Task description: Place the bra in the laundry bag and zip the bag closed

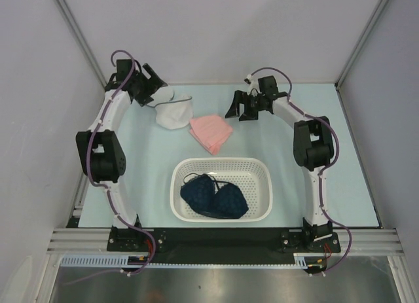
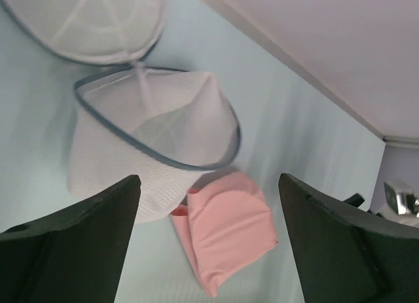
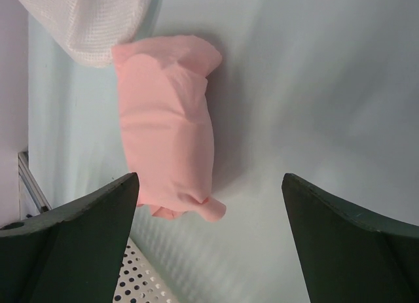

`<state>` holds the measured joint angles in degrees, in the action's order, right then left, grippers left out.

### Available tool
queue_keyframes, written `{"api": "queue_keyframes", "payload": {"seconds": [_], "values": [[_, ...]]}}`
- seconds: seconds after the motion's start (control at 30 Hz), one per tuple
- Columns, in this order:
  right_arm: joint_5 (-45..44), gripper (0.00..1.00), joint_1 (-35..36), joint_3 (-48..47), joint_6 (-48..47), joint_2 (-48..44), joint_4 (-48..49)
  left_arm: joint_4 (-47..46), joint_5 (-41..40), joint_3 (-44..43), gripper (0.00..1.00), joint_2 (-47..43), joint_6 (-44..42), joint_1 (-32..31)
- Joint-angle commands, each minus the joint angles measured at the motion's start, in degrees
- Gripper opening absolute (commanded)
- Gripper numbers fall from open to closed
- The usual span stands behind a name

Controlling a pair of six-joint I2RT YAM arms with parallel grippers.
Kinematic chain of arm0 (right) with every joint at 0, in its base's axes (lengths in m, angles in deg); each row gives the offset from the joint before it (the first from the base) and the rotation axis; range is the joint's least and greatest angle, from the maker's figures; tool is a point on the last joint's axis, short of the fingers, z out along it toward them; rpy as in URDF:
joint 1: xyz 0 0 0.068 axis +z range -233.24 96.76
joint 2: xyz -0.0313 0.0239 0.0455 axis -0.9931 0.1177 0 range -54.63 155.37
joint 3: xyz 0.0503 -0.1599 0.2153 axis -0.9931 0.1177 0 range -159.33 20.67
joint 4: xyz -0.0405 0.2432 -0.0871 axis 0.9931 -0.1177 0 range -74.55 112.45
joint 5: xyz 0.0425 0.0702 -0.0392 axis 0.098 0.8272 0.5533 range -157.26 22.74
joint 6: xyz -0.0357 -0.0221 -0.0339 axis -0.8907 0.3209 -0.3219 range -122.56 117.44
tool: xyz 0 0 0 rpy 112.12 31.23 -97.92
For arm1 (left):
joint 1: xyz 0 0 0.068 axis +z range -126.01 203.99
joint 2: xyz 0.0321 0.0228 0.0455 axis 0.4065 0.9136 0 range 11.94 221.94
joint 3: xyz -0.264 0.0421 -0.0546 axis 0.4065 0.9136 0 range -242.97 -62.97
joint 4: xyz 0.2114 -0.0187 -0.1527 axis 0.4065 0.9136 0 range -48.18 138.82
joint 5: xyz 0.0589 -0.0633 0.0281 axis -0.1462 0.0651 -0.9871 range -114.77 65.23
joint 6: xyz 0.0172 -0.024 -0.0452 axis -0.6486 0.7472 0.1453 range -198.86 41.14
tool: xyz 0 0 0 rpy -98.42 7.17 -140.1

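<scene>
My right gripper should grab the folded pink cloth by its edge away from the laundry bag [image 1: 173, 113], so that the rest of the cloth stays free to go into the bag's opening.
The laundry bag [image 1: 173, 113] is a white mesh pouch at the back left, lying open with its round flap lid [image 2: 91, 18] folded back and its grey zip rim showing; its body [image 2: 111, 165] also shows in the right wrist view [image 3: 85, 21]. A folded pink cloth [image 1: 211, 133] lies on the table touching the bag's right side [image 2: 229, 231] [image 3: 167, 120]. A dark blue bra [image 1: 215, 197] lies in the white basket. My left gripper [image 1: 156, 92] is open and empty above the bag [image 2: 208, 185]. My right gripper [image 1: 243, 112] is open and empty just right of the pink cloth [image 3: 209, 178].
The white perforated plastic basket [image 1: 262, 175] stands at the near middle of the pale blue table; its rim shows in the right wrist view [image 3: 141, 283]. Grey walls close in the back and both sides.
</scene>
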<state>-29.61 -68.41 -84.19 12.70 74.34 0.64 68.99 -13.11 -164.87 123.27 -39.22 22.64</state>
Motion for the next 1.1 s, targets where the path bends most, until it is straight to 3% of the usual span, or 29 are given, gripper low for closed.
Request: {"api": "queue_keyframes", "payload": {"seconds": [0.0,0.27,0.47,0.6,0.77,0.9,0.97,1.07], "values": [[2.6,0.96,0.8,-4.2,-3.1,2.4,-1.3,12.8,0.2,-7.0,0.91,7.0,9.6,3.5],[2.7,0.97,1.5,-7.9,-3.2,5.3,-5.2,13.2,0.8,-10.2,0.9,11.9,15.5,2.7],[0.9,0.95,2.8,-10.6,-3.1,7.4,-8.4,13.7,0.6,-15.9,0.81,17.8,14.5,1.9],[0.4,0.94,3.5,-12.6,-0.8,8.8,-9.4,12.8,1.7,-18.9,0.65,19.4,10.5,1.9],[1.9,0.89,5.3,-15.1,2.3,11.4,-10.5,10.4,1.9,-15.8,0.52,17.4,4.1,0.3],[2.3,0.77,6.3,-13.7,6.9,12.1,-7.7,9.7,3.3,-13.1,0.36,15.3,0.1,-0.2],[1.3,0.75,6.9,-12.3,9.6,11.8,-6.5,8.2,3.3,-10.1,0.27,13.6,-1.9,-0.9],[-0.3,0.63,7.1,-10.7,12.6,10.8,-3.9,7.7,2.7,-7.0,0.16,10.1,-4.7,-2.3]]}}
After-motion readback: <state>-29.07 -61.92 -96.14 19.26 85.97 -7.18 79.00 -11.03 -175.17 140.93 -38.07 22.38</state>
